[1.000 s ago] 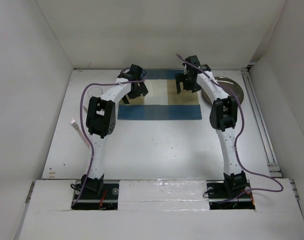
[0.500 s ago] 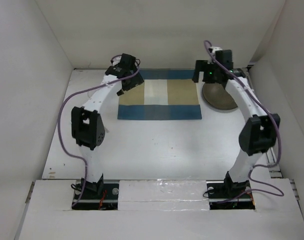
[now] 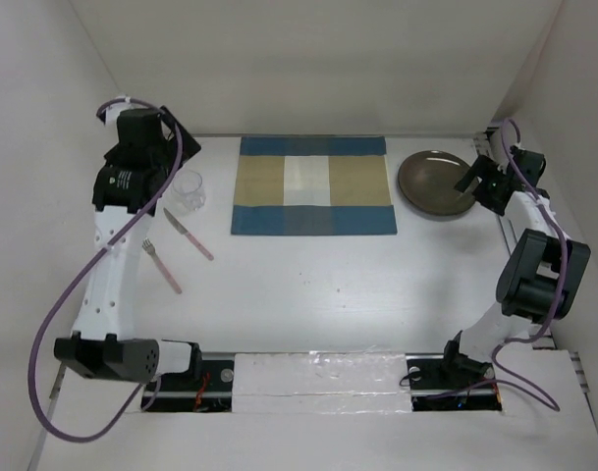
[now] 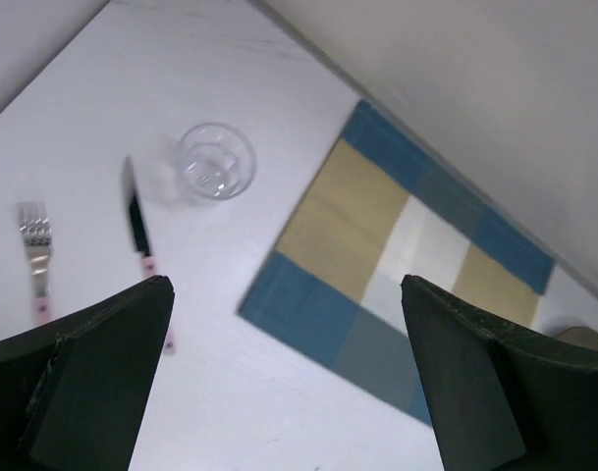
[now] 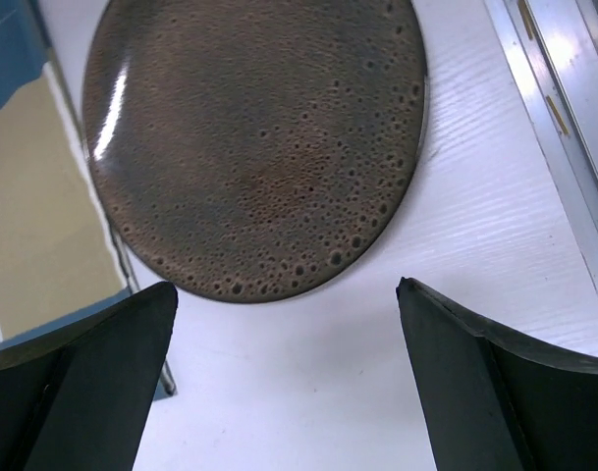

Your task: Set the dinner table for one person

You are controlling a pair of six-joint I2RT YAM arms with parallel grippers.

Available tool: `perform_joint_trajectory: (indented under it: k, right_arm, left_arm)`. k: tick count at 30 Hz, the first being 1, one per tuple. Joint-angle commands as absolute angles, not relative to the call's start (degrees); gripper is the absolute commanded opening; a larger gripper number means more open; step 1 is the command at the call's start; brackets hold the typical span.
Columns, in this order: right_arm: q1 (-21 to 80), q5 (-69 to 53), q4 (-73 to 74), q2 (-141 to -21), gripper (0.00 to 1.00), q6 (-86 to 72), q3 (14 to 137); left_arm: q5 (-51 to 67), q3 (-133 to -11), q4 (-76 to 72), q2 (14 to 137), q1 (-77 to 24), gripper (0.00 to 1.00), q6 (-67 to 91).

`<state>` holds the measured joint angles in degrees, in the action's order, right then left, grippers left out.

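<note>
My right gripper grabs the plate by its rim facing the bar (image 3: 467,206) next, so the plate's mat-side edge stays free to meet the placemat (image 3: 312,185).
The dinner table (image 3: 318,285) is a white top carrying a blue-and-tan placemat (image 3: 312,185) at the back centre. Right of the mat lies a dark speckled plate (image 3: 436,184) (image 5: 259,137). To the mat's left stand a clear glass (image 3: 189,189) (image 4: 215,160), a pink-handled knife (image 3: 189,235) (image 4: 139,226) and a fork (image 3: 161,265) (image 4: 35,250). My left gripper (image 3: 171,137) (image 4: 284,285) hangs open high over the back left, holding nothing. At the plate's right rim, my right gripper (image 3: 480,182) (image 5: 284,287) is open and empty above bare table.
White walls close in the table on the left, back and right. A metal rail (image 3: 519,255) (image 5: 564,98) runs along the right edge. In the right wrist view a thin line marks the placemat's (image 5: 33,226) edge.
Both arms swung outward from over the placemat: the left up to the far left, the right to the plate's right side. Glass, knife and fork now show.
</note>
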<state>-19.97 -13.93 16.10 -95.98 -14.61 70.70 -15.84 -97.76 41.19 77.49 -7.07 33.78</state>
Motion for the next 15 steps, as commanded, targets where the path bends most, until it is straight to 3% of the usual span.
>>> perform_joint_trajectory:
  k: [1, 5, 15]
  right_arm:
    - [-21.4, -13.4, 7.3, -97.7, 1.00, -18.4, 69.9]
    - [-23.9, -13.9, 5.7, -101.6, 1.00, -19.1, 69.9]
    - [-24.3, -18.0, 7.6, -115.0, 0.97, -17.9, 80.4]
  left_arm:
    - [-14.4, -89.0, 39.7, 71.6, -6.4, 0.99, 30.4]
    - [-16.3, -78.2, 33.3, 64.1, -6.4, 0.99, 30.4]
    - [-15.3, -69.0, 26.7, 55.3, -6.4, 0.99, 28.5]
